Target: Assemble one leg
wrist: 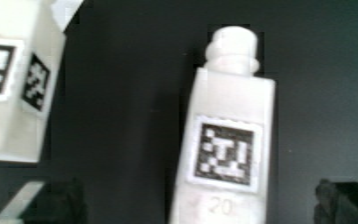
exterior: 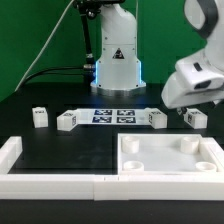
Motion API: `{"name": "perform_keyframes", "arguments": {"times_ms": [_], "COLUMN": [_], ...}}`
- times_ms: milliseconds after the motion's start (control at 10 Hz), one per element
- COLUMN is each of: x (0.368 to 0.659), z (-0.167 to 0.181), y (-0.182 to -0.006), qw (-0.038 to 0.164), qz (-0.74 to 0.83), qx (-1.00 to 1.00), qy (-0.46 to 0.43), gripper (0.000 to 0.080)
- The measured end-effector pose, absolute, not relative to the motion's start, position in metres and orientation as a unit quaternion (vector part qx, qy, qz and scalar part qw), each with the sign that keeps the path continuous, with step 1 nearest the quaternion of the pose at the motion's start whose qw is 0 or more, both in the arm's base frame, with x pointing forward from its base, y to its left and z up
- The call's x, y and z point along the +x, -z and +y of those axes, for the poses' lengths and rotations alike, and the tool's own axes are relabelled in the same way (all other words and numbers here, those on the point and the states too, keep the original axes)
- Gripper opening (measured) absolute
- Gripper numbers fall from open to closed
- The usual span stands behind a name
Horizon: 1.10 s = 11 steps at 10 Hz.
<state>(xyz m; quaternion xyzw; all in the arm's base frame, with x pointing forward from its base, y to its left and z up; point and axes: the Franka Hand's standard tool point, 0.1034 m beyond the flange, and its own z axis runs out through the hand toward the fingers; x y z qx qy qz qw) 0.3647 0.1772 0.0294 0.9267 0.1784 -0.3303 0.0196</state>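
My gripper lowers and then closes on the white leg, since its open fingers are above the leg's sides and closing now would miss the leg.
Four white legs lie on the black table in the exterior view: two at the left [exterior: 39,117] [exterior: 67,121], one right of the marker board [exterior: 157,118], and one at the far right [exterior: 192,117]. My gripper [exterior: 193,100] hangs just above the far-right leg. In the wrist view that leg [wrist: 229,130] lies lengthwise between my fingers, tag face up and round peg pointing away. The gripper [wrist: 194,205] is open; its dark fingertips [wrist: 43,205] stand wide on either side without touching the leg. A second tagged leg [wrist: 16,85] lies beside it.
The large white square top [exterior: 168,155] with round corner sockets lies in front of the gripper. The marker board [exterior: 112,116] lies at mid-table. A white L-shaped rail [exterior: 40,178] runs along the front left. The robot base [exterior: 117,60] stands behind.
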Motion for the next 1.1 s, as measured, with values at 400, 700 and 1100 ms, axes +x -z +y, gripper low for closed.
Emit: {"name": "perform_keyframes", "arguments": {"times_ms": [400, 700, 1100], "x": [0.349, 0.343, 0.343], "z": [0.180, 0.171, 0.171], "y": [-0.007, -0.004, -0.004], "qw": [0.038, 0.059, 0.058], "qz": [0.182, 0.194, 0.194], "qx": [0.873, 0.871, 0.871], "qy": [0.451, 0.448, 0.448], "gripper": [0.0649, 0.0649, 0.0387]}}
